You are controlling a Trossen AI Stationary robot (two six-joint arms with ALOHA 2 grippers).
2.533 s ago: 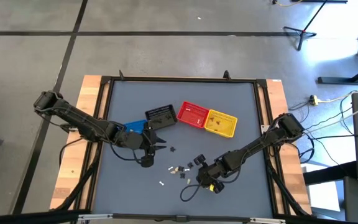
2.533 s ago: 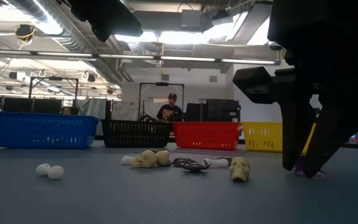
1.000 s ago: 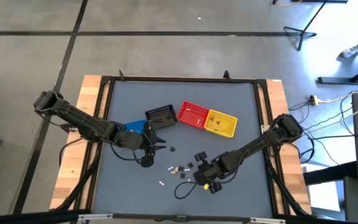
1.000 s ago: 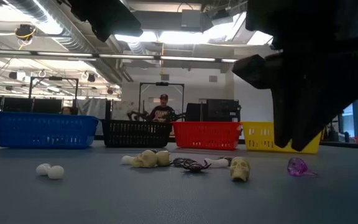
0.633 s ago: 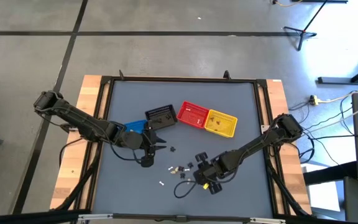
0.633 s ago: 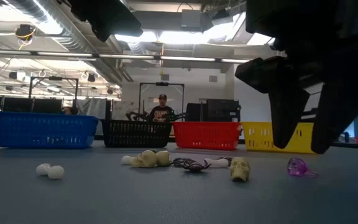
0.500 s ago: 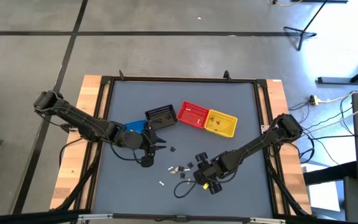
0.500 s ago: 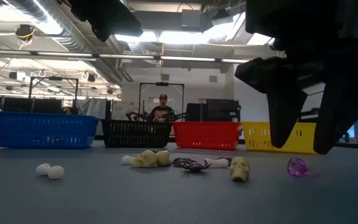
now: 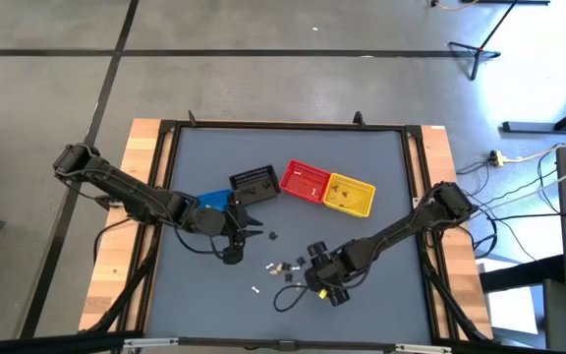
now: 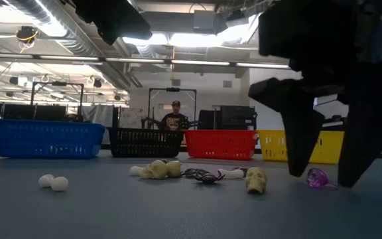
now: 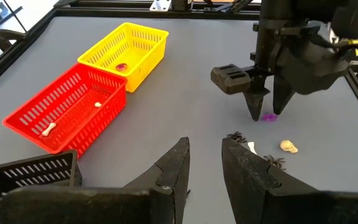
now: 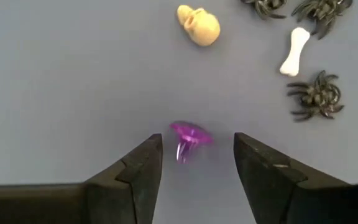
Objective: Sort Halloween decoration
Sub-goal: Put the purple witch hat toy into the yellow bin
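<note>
The purple trinket point(image 12: 190, 138) is between the fingers of my right gripper, which are close over the grey mat, so my right gripper should close. Closing now would hold the trinket.
A small purple trinket point(image 12: 190, 138) lies on the grey table mat. My right gripper point(image 12: 197, 140) points down over it, open, with one finger on each side and a gap to both. In the low view its fingertips point(image 10: 297, 169) reach almost down to the mat beside the trinket point(image 10: 318, 177). Close by lie a cream skull point(image 12: 199, 25), a white bone point(image 12: 294, 51) and dark spiders point(image 12: 316, 95). My left gripper point(image 11: 205, 143) hovers open, with nothing between its fingers, near the blue basket point(image 9: 214, 201).
The black point(image 9: 255, 180), red point(image 9: 306, 181) and yellow point(image 9: 350, 195) baskets stand in a row beyond the trinkets. The red and yellow ones hold a few pieces. Another white bone point(image 10: 53, 182) lies apart on the mat. A person stands in the room behind the table.
My right gripper has opened. Its fingertips have come down a little, so they now stand on either side of the purple trinket, which has stayed where it was.
</note>
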